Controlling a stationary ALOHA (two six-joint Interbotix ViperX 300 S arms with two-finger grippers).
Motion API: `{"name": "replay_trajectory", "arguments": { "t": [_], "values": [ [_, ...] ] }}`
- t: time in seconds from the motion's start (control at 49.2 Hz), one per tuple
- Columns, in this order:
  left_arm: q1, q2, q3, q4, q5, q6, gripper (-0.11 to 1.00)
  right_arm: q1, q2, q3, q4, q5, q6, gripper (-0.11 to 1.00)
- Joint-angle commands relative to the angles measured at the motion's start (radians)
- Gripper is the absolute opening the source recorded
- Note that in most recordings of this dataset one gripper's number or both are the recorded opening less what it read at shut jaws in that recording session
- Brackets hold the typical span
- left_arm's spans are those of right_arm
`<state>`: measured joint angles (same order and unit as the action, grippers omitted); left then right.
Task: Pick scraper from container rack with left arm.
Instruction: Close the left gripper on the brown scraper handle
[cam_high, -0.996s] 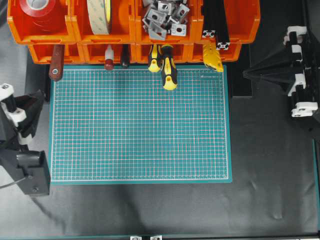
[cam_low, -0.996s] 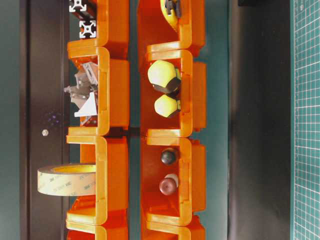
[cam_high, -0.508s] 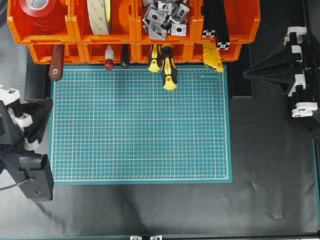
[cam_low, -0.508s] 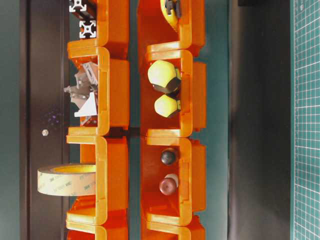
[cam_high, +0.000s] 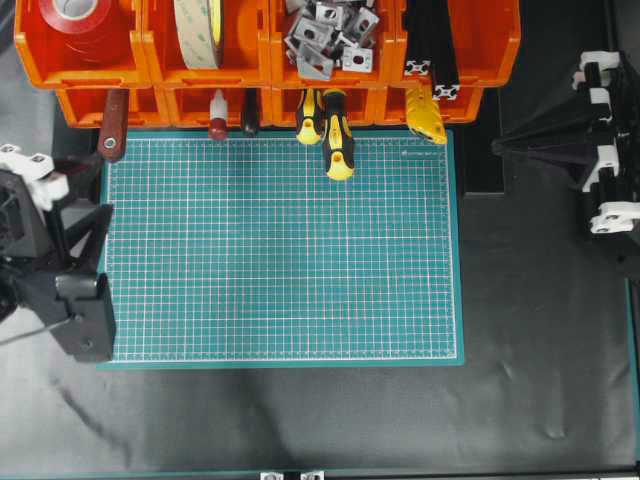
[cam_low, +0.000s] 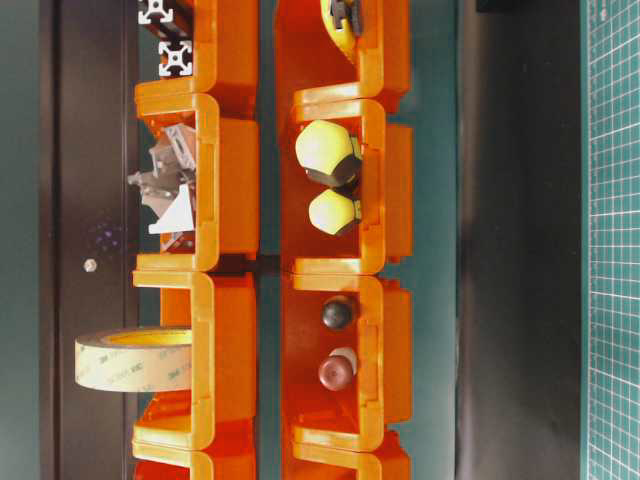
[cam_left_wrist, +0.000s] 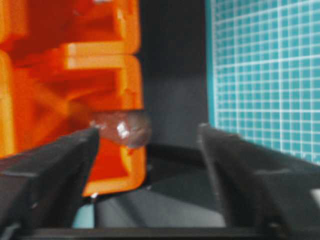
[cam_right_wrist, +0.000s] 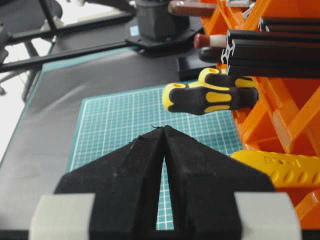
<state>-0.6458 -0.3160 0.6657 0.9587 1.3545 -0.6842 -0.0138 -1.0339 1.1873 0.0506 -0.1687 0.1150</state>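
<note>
The scraper's rounded handle end lies ahead of my left gripper's fingers, so it is too early to close and the gripper should move about 3 cm toward the handle and about 1 cm up first.
The scraper lies in the lower left bin of the orange container rack; its reddish-brown handle sticks out over the mat's corner and its blade is hidden in the bin. My left gripper is open just below and left of the handle end. In the left wrist view the handle's rounded end shows ahead, near the left finger, with the left gripper empty. My right gripper is shut and empty at the right, tips together in its wrist view. The scraper handle also shows far off there.
A green cutting mat covers the table's middle. Two yellow-and-black screwdrivers and a red-knobbed tool poke out of the lower bins. Tape rolls, metal brackets, black extrusions and a yellow tool fill other bins.
My left arm has moved down and toward the rack, bringing its open gripper near the scraper's handle end. The right arm has barely shifted.
</note>
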Motion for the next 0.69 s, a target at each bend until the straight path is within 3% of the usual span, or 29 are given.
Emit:
{"name": "replay_trajectory", "arguments": {
  "t": [0.0,0.305,0.671],
  "values": [
    [0.021,-0.038,0.026,0.008,-0.057,-0.009,0.87,0.000,0.002,-0.037,0.002,0.005,0.002,-0.01],
    [0.094,-0.087,0.064,0.008,-0.091,0.003,0.90,0.000,-0.003,-0.037,0.002,0.046,0.018,-0.01],
    [0.198,-0.061,0.072,0.008,-0.218,0.011,0.90,-0.002,-0.005,-0.035,0.002,0.044,0.017,-0.01]
  ]
}}
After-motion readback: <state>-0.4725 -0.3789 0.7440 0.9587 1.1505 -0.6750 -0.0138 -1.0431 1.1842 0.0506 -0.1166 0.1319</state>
